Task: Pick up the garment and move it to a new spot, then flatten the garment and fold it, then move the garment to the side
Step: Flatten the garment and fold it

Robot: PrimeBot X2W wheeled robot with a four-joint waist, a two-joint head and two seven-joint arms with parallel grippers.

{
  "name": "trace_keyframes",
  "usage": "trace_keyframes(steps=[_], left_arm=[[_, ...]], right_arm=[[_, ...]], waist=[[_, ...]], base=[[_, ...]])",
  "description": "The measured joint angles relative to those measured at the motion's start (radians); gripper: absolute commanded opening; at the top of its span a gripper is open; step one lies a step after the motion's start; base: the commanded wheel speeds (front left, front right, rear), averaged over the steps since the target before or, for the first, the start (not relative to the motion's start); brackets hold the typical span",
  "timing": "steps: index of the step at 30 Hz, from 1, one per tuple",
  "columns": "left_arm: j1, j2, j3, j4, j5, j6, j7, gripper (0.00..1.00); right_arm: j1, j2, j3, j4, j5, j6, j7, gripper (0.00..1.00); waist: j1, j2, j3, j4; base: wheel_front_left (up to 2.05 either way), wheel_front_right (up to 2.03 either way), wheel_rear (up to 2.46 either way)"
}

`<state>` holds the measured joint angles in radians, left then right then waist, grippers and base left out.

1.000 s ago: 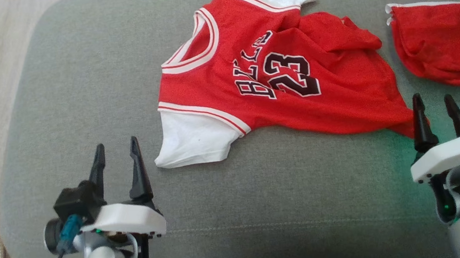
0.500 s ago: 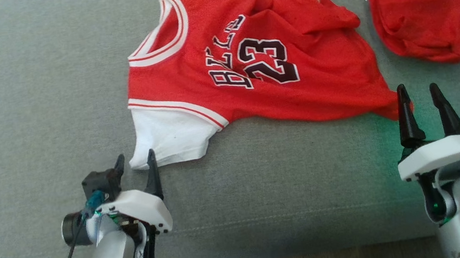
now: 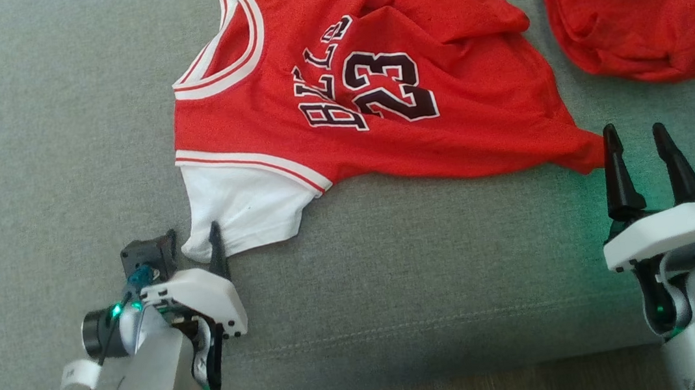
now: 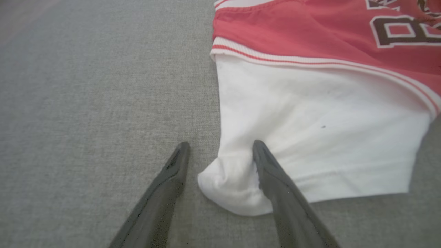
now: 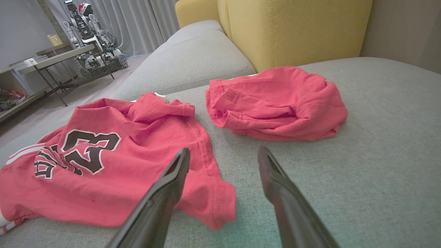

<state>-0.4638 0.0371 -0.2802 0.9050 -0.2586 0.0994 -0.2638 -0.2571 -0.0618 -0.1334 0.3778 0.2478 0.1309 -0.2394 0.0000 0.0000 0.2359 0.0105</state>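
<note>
The rest of the sleeve (image 3: 255, 201) is lying flat. My left gripper should next grab the jersey by the bunched corner of its white sleeve (image 3: 198, 248).
The garment (image 3: 374, 87) is a red jersey with "23" in black and white sleeves, lying rumpled on the grey sofa cushion (image 3: 55, 156). My left gripper (image 3: 192, 233) is open at the near white sleeve (image 4: 310, 131). The sleeve's bunched corner lies between its fingers, and the right finger rests on the cloth. My right gripper (image 3: 633, 130) is open at the jersey's pointed hem corner (image 3: 588, 154), which shows between its fingers in the right wrist view. In the right wrist view the jersey (image 5: 103, 162) lies left of that gripper (image 5: 224, 151), its hem corner reaching past the left finger into the gap between the fingers.
A second red cloth (image 3: 628, 12) lies bunched at the far right, beyond my right gripper, also seen as a red heap (image 5: 275, 103). A yellow backrest (image 5: 293, 27) rises behind it. The cushion's front edge (image 3: 407, 371) runs close under both arms. Floor lies to the left.
The head camera has shifted, sliding the whole scene up and left. My left gripper has come down to the white sleeve's corner and now straddles it. The right gripper has kept its place by the hem.
</note>
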Motion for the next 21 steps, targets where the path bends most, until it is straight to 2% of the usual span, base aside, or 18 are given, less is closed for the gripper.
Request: trace_keyframes(steps=[1, 4, 10, 21], left_arm=[[-0.006, 0.0, -0.003, 0.007, -0.001, -0.005, -0.002, 0.0], [-0.022, -0.001, -0.016, 0.026, -0.005, -0.025, -0.002, 0.0], [-0.007, -0.004, -0.018, -0.016, -0.021, -0.024, 0.007, 0.0], [0.11, -0.005, 0.105, -0.41, -0.043, -0.001, 0.007, 0.0]], right_arm=[[0.0, 0.0, -0.004, 0.0, 0.0, 0.0, 0.0, 1.0], [0.0, 0.0, -0.014, 0.002, 0.0, 0.0, 0.0, 1.0], [0.0, 0.001, -0.023, 0.02, -0.002, 0.0, 0.0, 1.0], [0.002, 0.007, -0.025, 0.081, -0.001, 0.0, 0.003, 1.0]], waist=[[0.0, 0.0, 0.0, 0.002], [0.0, 0.0, -0.002, 0.008], [0.0, 0.0, -0.017, 0.019], [0.0, 0.0, -0.059, 0.043]], base=[[0.0, 0.0, 0.0], [0.0, 0.0, 0.0], [0.0, 0.0, 0.0], [0.0, 0.0, 0.0]])
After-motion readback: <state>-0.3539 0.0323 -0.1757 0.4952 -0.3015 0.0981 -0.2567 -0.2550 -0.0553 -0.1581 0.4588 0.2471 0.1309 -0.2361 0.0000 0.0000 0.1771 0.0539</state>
